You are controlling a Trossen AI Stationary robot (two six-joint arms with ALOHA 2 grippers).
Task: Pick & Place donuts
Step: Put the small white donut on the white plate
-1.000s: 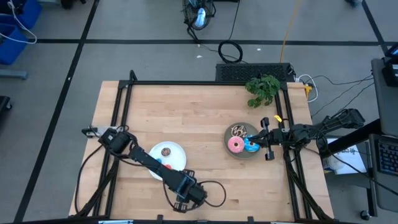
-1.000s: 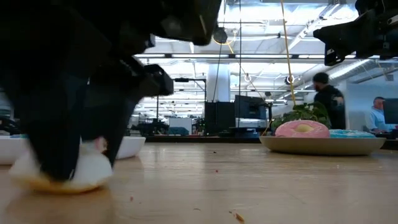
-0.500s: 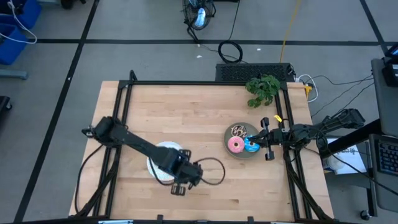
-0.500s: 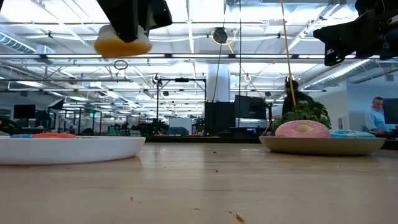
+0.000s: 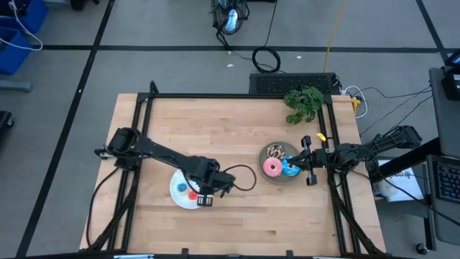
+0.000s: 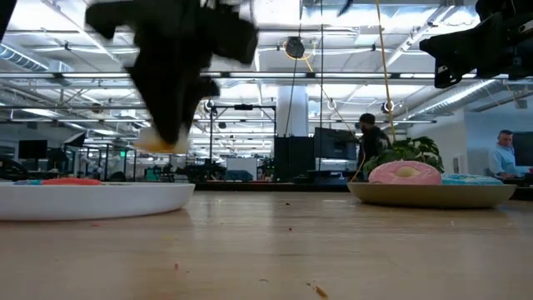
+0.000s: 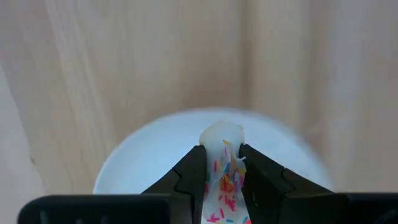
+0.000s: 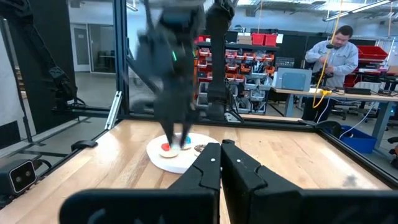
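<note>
The whitish mini donut hangs high above the white plate (image 5: 177, 193) and would fall if I opened now. I should lower my left gripper about 6 cm first, then let go of the donut.
My left gripper (image 5: 205, 196) hangs over the near right part of the white plate (image 5: 177, 193), shut on the whitish mini donut (image 7: 222, 132). In the low view the donut (image 6: 158, 143) shows under the blurred gripper. A red mini donut (image 5: 192, 194) and a brown and blue one (image 5: 181, 187) lie on that plate. The grey plate (image 5: 282, 179) carries the pink donut (image 5: 272, 167), the blue donut (image 5: 290, 170) and the chocolate-sprinkled donut (image 5: 276, 151). My right gripper (image 5: 305, 162) waits, shut (image 8: 221, 155), at the grey plate's right rim. My left gripper pinches the whitish mini donut between its two fingers (image 7: 194, 169), coming from above and pointing down. The sprinkled side of the ring (image 7: 225, 171) sits between the fingers and its pale edge sticks out past their tips. The donut is lifted clear, above the white plate.
A green toy plant (image 5: 303, 103) lies at the table's far right corner. A black frame (image 5: 237, 96) runs along the table's edges. Bare wood lies between the two plates and across the far half. People stand in the room beyond the table (image 8: 339, 46).
My left gripper, shut on the whitish donut, has raised it off the table by the near edge and carried it toward the far edge and slightly left. The donut, which lay on the wood a second ago, now hangs over the white plate.
</note>
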